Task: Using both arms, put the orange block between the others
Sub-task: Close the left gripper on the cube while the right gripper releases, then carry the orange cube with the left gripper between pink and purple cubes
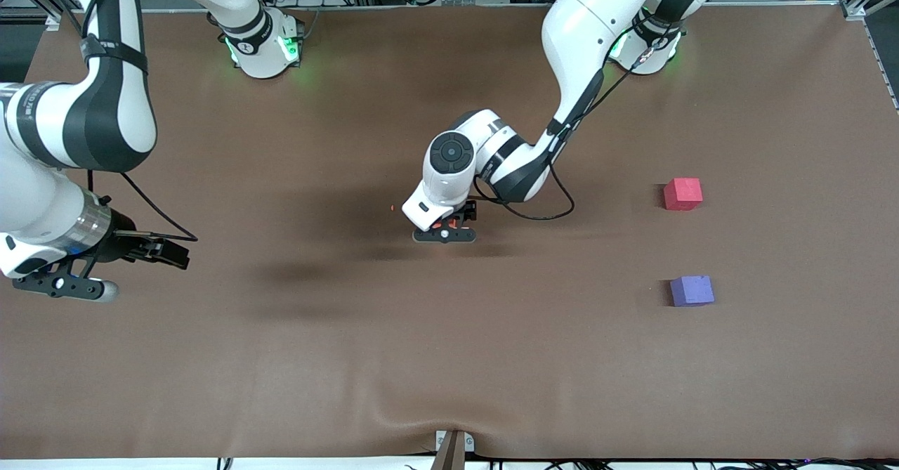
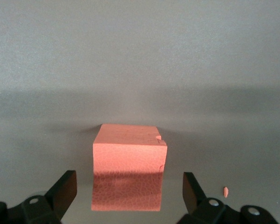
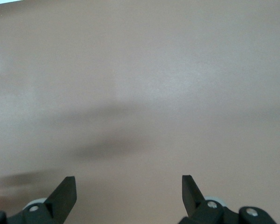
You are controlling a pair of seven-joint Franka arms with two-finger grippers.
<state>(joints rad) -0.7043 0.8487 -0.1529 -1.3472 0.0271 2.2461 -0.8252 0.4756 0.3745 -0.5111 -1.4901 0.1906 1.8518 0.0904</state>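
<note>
I should close my left gripper. Closing now would hold the orange block. My fingers are on either side of the block's lower sides in the left wrist view.
The orange block (image 2: 128, 163) rests on the brown table, near its middle, at the left arm's end. My left gripper (image 1: 446, 231) is lowered around it and open. Its fingers (image 2: 65, 189) stand on either side of the block with a gap on each side, touching nothing. In the front view the gripper hides nearly all of this block. The red-pink cube (image 1: 683, 193) and the purple-blue cube (image 1: 692, 290) lie apart toward the left arm's end, the purple-blue one nearer the front camera. My right gripper (image 1: 163, 249) hangs open and empty over bare table at the right arm's end, where that arm waits.
A tiny orange crumb (image 2: 226, 191) lies on the brown table (image 1: 449, 357) beside the left gripper. A wrinkle in the table rises at the front edge by a small bracket (image 1: 453, 445). The arms' green-lit bases (image 1: 263, 48) stand along the edge farthest from the camera.
</note>
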